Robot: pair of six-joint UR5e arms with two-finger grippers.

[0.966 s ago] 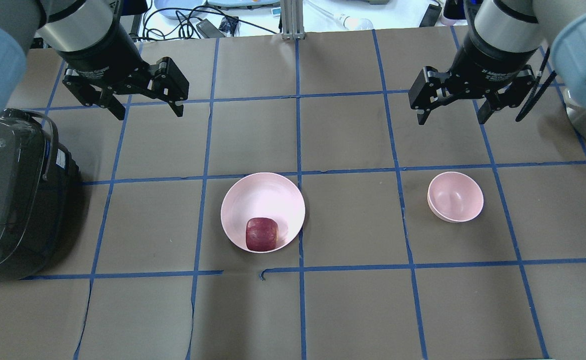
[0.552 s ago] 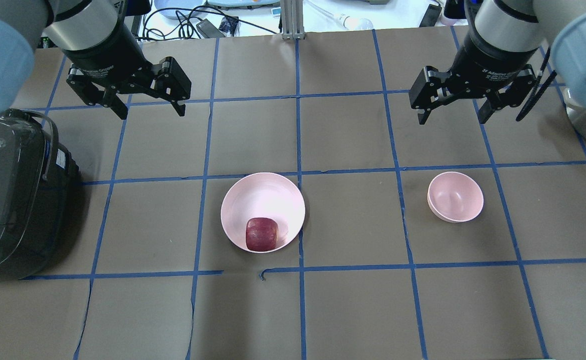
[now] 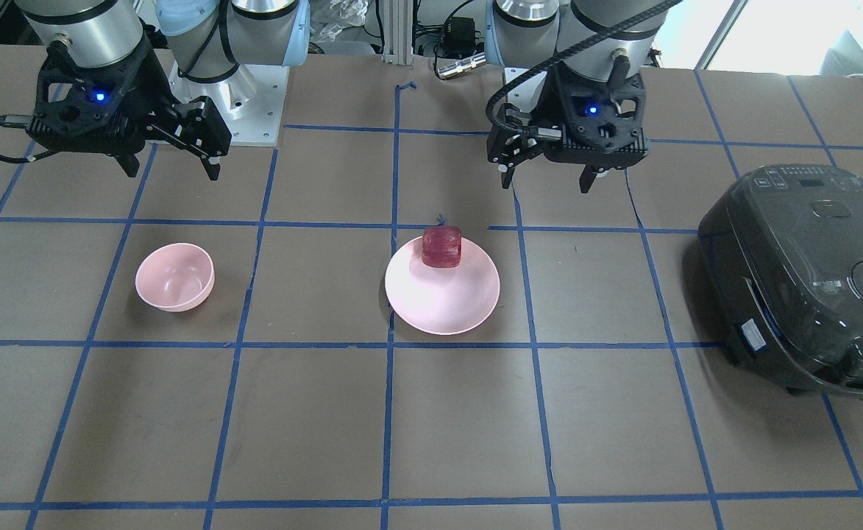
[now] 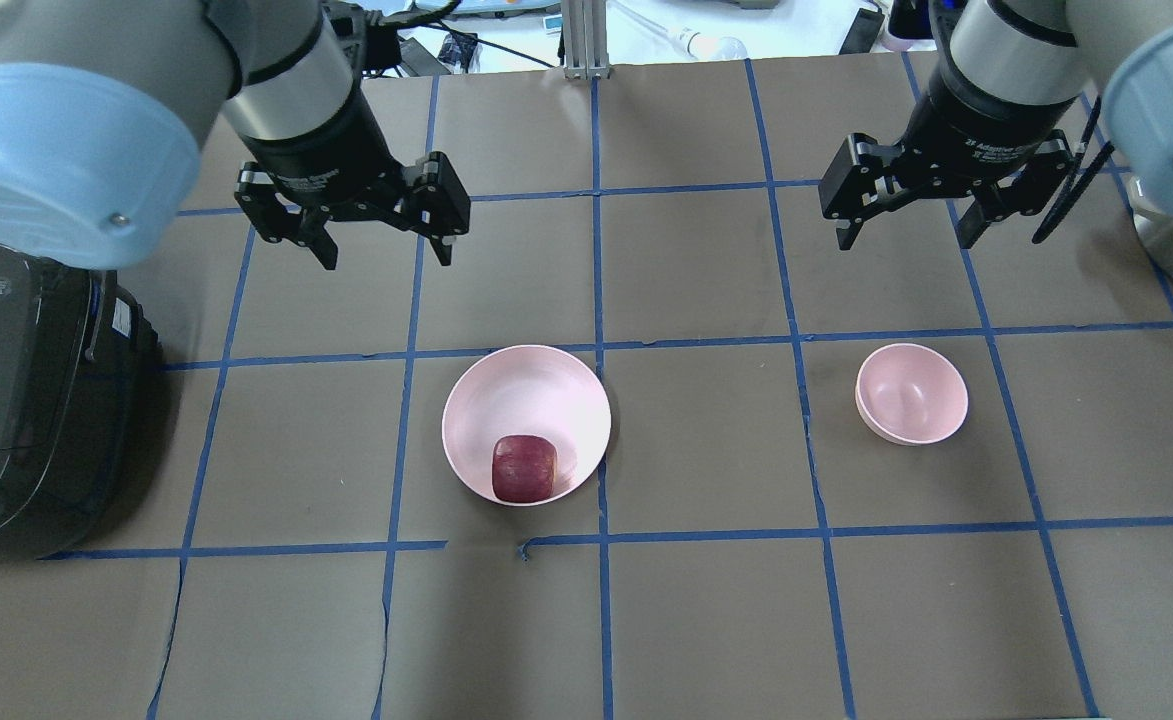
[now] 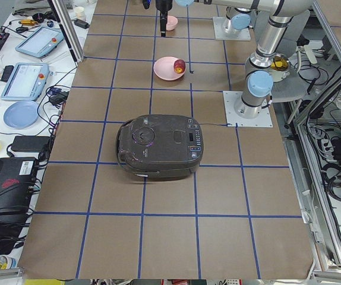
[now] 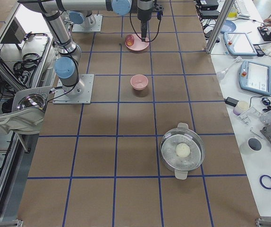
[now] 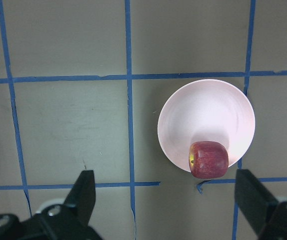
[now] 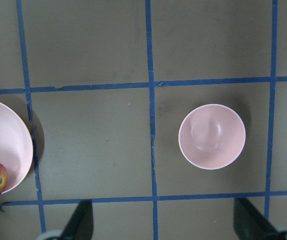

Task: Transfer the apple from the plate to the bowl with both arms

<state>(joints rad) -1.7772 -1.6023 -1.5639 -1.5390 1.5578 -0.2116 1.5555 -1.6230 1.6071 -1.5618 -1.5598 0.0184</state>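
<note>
The dark red apple has to go into the small pink bowl (image 3: 175,275), so my left gripper needs to grab it around its round body (image 3: 441,249) next.
The dark red apple (image 4: 524,468) lies on the near edge of the wide pink plate (image 4: 526,395), close to the middle of the table. The small pink bowl (image 4: 911,393) stands empty to the plate's right. My left gripper (image 4: 386,258) is open and empty, hovering beyond and to the left of the plate. In the left wrist view the apple (image 7: 208,159) and plate (image 7: 206,115) show between the spread fingers (image 7: 83,195). My right gripper (image 4: 904,242) is open and empty, hovering beyond the bowl (image 8: 212,136).
A black rice cooker (image 4: 26,400) stands at the table's left edge. A steel pot with a lid (image 6: 182,151) stands at the right end of the table. Blue tape lines grid the brown table cover.
My left gripper has moved right and nearer to the plate, still open. The right arm, apple, plate and bowl have not moved.
</note>
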